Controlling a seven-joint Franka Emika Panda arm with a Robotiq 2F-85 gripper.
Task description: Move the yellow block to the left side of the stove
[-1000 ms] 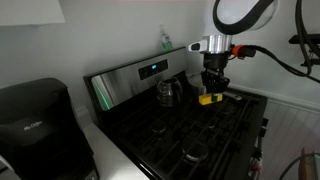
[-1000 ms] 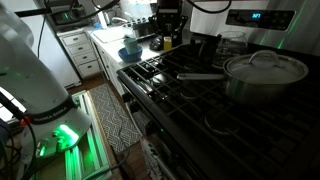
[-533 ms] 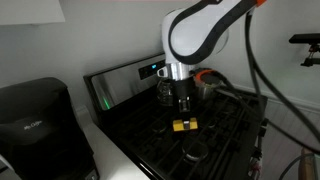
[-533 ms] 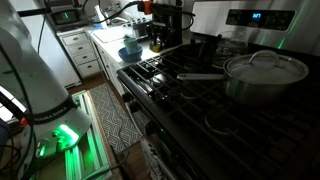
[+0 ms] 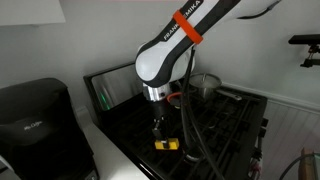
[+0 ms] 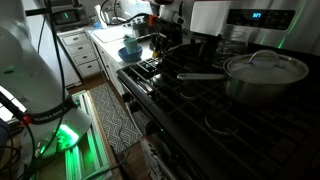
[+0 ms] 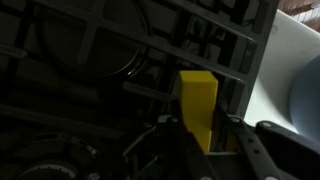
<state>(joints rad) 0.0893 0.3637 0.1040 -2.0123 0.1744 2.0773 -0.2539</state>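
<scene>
The yellow block (image 7: 197, 106) will stay held in my gripper until I have moved it about 7 cm toward the white counter and lowered it about 1 cm, so that it sits on the grates square to the counter. Its long side slants against the counter, so it's too early to let go.
The small yellow block (image 5: 165, 145) is held between my gripper's fingers (image 5: 161, 138), just above the black stove's grates (image 5: 215, 125) near their front edge. In the wrist view the yellow block (image 7: 197, 106) stands between both dark jaws (image 7: 205, 135), which are shut on it, over the stove grates (image 7: 90, 60) close to the white counter edge (image 7: 285, 70). In an exterior view the gripper (image 6: 160, 38) hangs over the stove's far side (image 6: 180, 62), and the block shows there as a small yellow patch at its fingers.
A steel pot with lid (image 6: 264, 72) sits on a back burner; it also shows behind my arm (image 5: 205, 84). A black coffee maker (image 5: 35, 125) stands on the counter. A blue bowl (image 6: 129, 52) lies beside the stove. The back panel carries a blue display (image 6: 256, 16).
My arm has swung from the back of the stove by the pot to the opposite front part, carrying the yellow block down close to the grates.
</scene>
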